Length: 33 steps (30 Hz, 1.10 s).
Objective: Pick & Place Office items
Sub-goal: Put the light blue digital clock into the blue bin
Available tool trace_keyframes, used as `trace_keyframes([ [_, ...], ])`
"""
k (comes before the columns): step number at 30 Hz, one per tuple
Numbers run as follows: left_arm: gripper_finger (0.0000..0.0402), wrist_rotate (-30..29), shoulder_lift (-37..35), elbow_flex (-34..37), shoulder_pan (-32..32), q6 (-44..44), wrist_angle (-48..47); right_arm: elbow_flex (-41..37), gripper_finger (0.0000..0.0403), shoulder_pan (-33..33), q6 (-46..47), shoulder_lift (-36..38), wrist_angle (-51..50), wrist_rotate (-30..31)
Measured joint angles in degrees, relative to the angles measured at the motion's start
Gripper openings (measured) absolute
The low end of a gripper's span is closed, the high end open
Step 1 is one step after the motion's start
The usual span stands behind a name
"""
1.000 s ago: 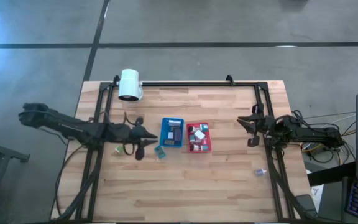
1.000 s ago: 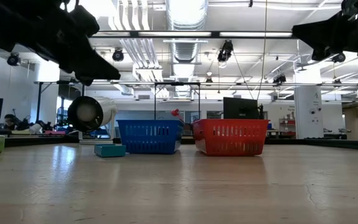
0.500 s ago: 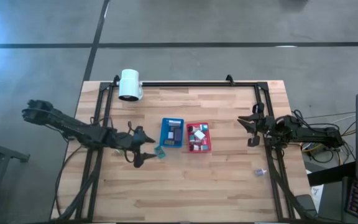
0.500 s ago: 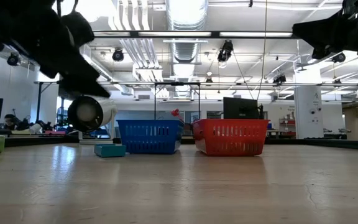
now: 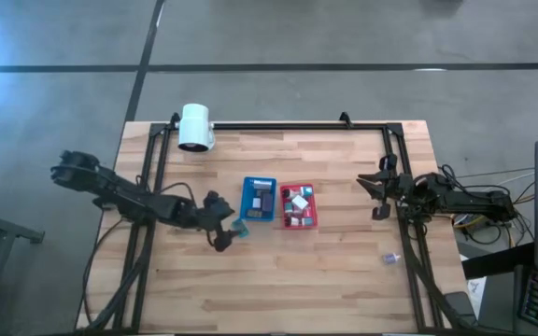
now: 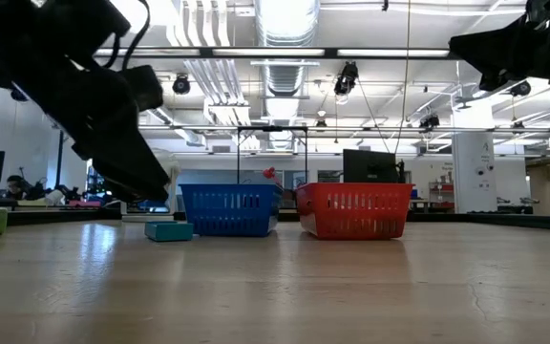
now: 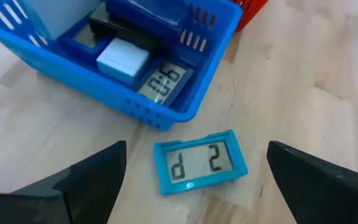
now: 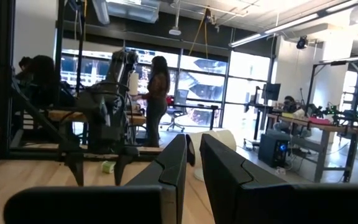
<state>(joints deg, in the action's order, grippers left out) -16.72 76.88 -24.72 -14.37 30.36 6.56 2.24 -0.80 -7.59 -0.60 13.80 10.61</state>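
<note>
I should next put the teal display away in the blue tray, so I should grab it by its short frame ends with my left gripper.
A small teal display showing "d 2" lies flat on the wood just in front of the blue tray; it also shows from above. My left gripper slants down over it, open wide, one finger on each side and clear of it. The blue tray holds a white block, another display and dark items. The red tray holds several small items. My right gripper waits shut, raised at the table's right.
A white lamp head lies at the far left of the table. One small item lies near the right frame rail. Black frame rails run along the far edge and both sides. Bare wood spreads toward the near edge.
My left gripper has moved toward the table's right and near edges and come down toward the teal display, rolling somewhat. Its fingers have opened wide. The display and both trays have stayed where they were.
</note>
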Motion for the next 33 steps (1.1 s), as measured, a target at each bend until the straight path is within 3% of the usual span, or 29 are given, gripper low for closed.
trace_keyframes([
  [10,0.0388,-1.3,11.9,-13.6,0.5,4.0,-18.2,0.0,0.0043,0.0,-0.3,-0.3,-0.3,0.0],
  [33,0.0388,2.0,17.2,-15.4,1.0,8.0,-17.2,0.0,0.0043,0.0,-0.4,-0.3,-0.3,0.0],
])
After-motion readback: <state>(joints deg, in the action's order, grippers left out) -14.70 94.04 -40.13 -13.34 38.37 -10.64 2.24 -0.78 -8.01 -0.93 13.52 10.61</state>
